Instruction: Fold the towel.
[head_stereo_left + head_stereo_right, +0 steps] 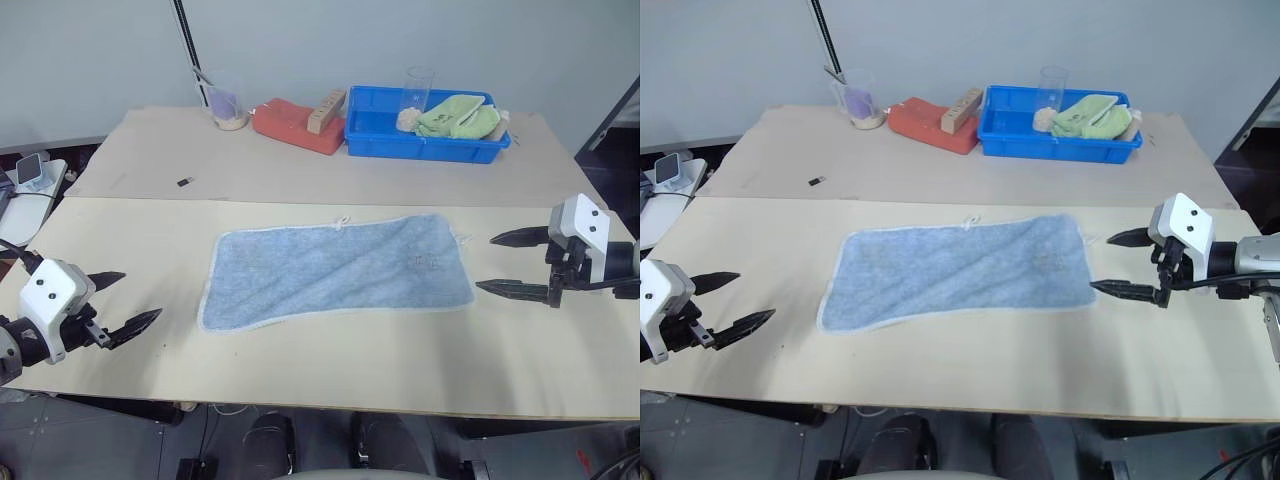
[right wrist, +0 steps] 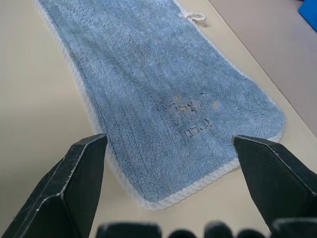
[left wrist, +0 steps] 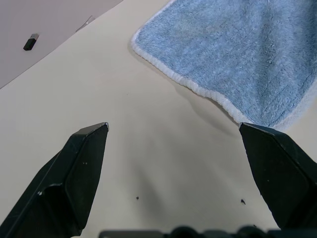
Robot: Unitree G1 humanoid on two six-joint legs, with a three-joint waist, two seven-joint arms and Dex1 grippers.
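The towel (image 1: pixel 335 270) is spread flat on the tabletop, so my left gripper should next grab its near corner (image 1: pixel 205 325), where the stitched edge ends, to fold it.
The light blue towel (image 1: pixel 335 270) lies spread flat on the cream table (image 1: pixel 330 370), long side running left to right, with a whitish stitched edge, a small white loop tag (image 1: pixel 342 221) at its far edge and a small dark mark (image 2: pixel 190 115) near its right end. My left gripper (image 1: pixel 128 300) hovers open to the left of the towel's left end, apart from it. My right gripper (image 1: pixel 497 263) hovers open just off the towel's right end, fingers pointing at it. Neither holds anything.
At the back stand a blue bin (image 1: pixel 425 130) with a lime-green cloth (image 1: pixel 458 115) and a clear cup (image 1: pixel 419 88), a red block (image 1: pixel 297 126), a measuring cup (image 1: pixel 226 104) and a small dark item (image 1: pixel 185 182). A phone (image 1: pixel 30 170) sits off the table's left.
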